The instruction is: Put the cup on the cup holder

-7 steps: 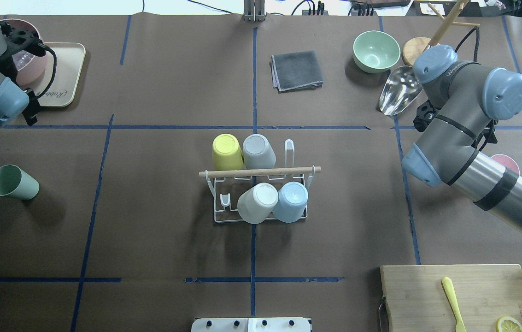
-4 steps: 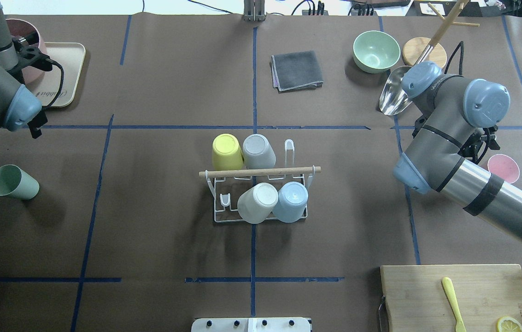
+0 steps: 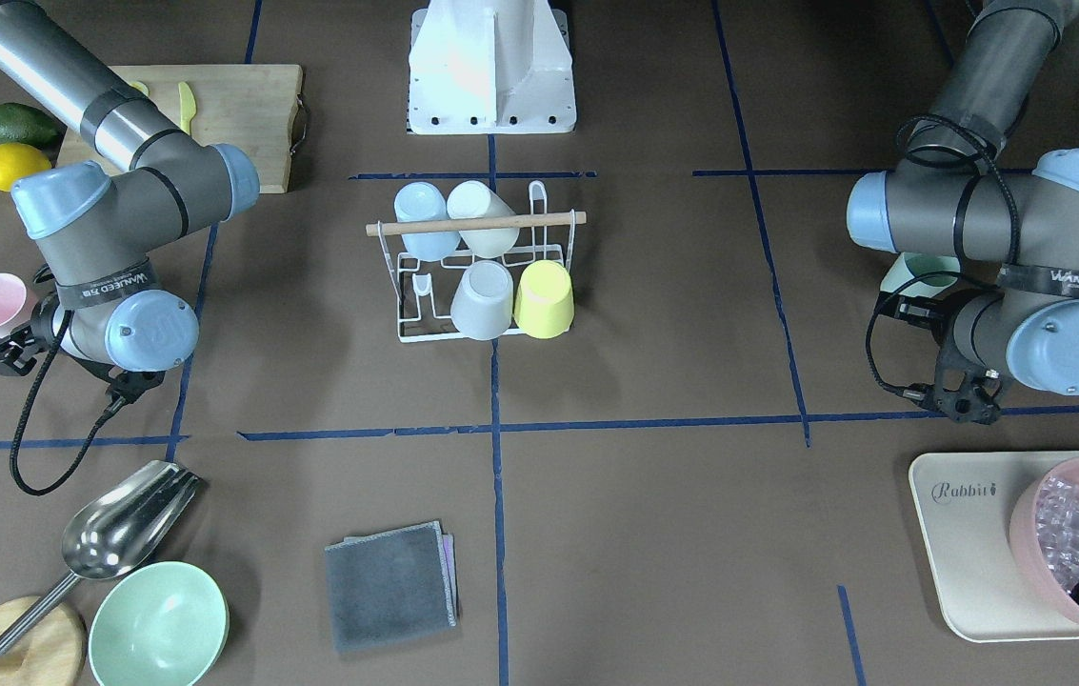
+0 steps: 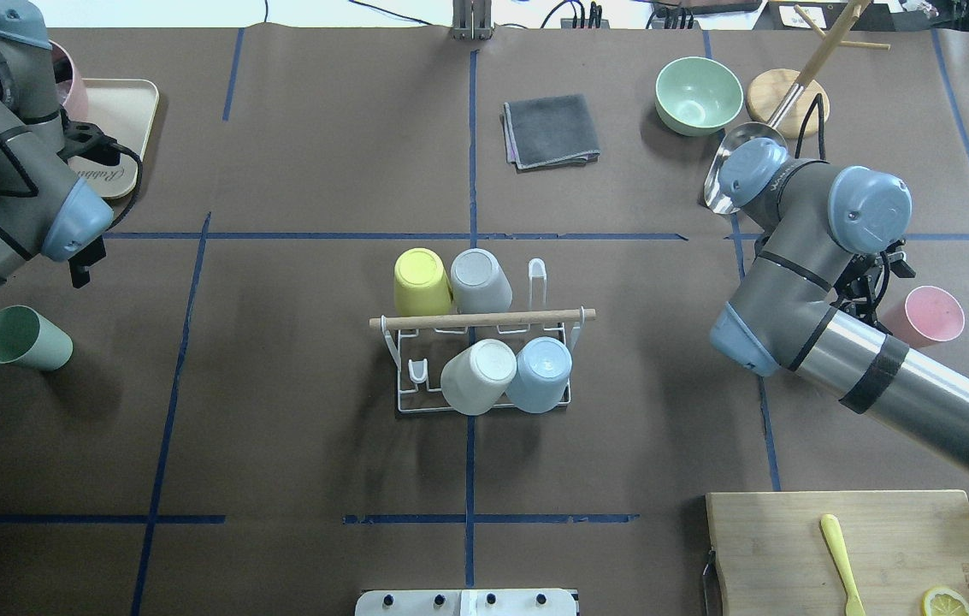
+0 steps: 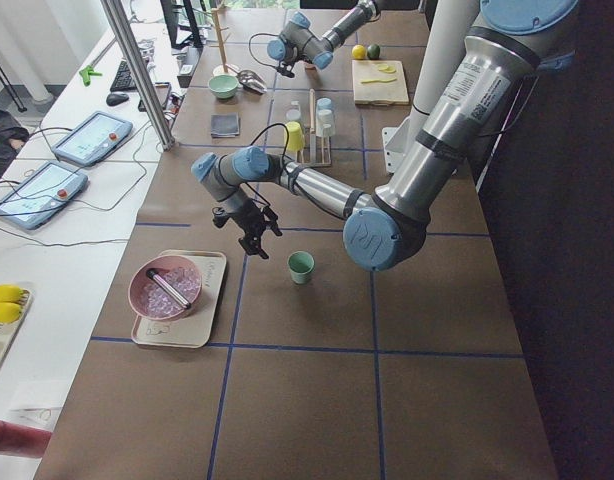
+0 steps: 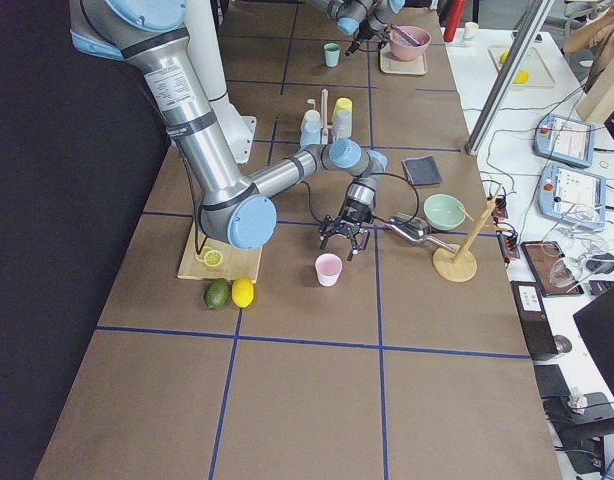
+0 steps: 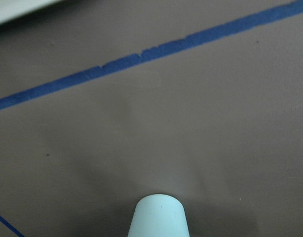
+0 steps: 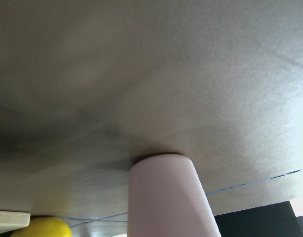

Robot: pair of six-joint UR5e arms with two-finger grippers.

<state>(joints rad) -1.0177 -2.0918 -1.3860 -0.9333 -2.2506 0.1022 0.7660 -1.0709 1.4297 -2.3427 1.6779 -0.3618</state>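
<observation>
The left gripper grips the green cup by its side (image 3: 896, 275) next, to place it on the cup holder (image 3: 478, 225).
The white wire cup holder (image 4: 403, 376) with its wooden rod (image 4: 484, 319) stands mid-table and carries a yellow (image 4: 421, 281), a grey (image 4: 481, 281), a cream (image 4: 477, 375) and a light blue cup (image 4: 540, 373). A green cup (image 4: 25, 338) stands upright at the left, and also shows in the left wrist view (image 7: 159, 217). My left gripper (image 4: 80, 267) hangs beyond it, apart from it, fingers spread and empty. A pink cup (image 4: 929, 315) stands at the right, and also shows in the right wrist view (image 8: 166, 197). My right gripper (image 3: 4, 354) is beside it, open and empty.
A cream tray (image 4: 121, 128) with a pink bowl of ice is far left. A grey cloth (image 4: 551, 130), green bowl (image 4: 698, 94), metal scoop (image 4: 728, 175) and wooden stand (image 4: 788, 90) lie at the back. A cutting board (image 4: 792, 547), lemon and avocado are near right.
My left arm has swung nearer, toward the green cup. My right arm has moved left and uncovered the pink cup. Its forearm now hides part of the lemon.
</observation>
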